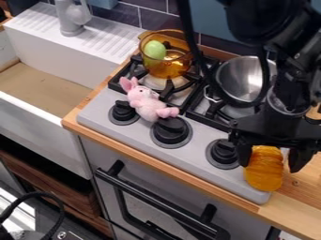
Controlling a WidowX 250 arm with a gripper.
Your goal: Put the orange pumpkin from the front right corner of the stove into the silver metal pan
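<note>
The orange-yellow object should go into the metal bowl on the burner, so the gripper should grab it by its ridged sides next.
At the right, the gripper (270, 166) points down with its fingers spread to either side of a ridged orange-yellow object (263, 174). That object stands at the right front corner of the stove (194, 157). One finger is close against its left edge; a gap shows between it and the other finger. A pink plush rabbit (148, 104) lies by the left knobs. Behind it, an amber transparent pot (164, 65) on the left burner holds a light green egg-shaped object (155, 49).
A metal bowl (241, 78) sits on the right burner, behind the arm. Black knobs (171, 132) stick up along the stove's front. To the left are the white sink (53, 115) and a grey faucet (72, 18). Wooden counter (301, 190) borders the stove at the right.
</note>
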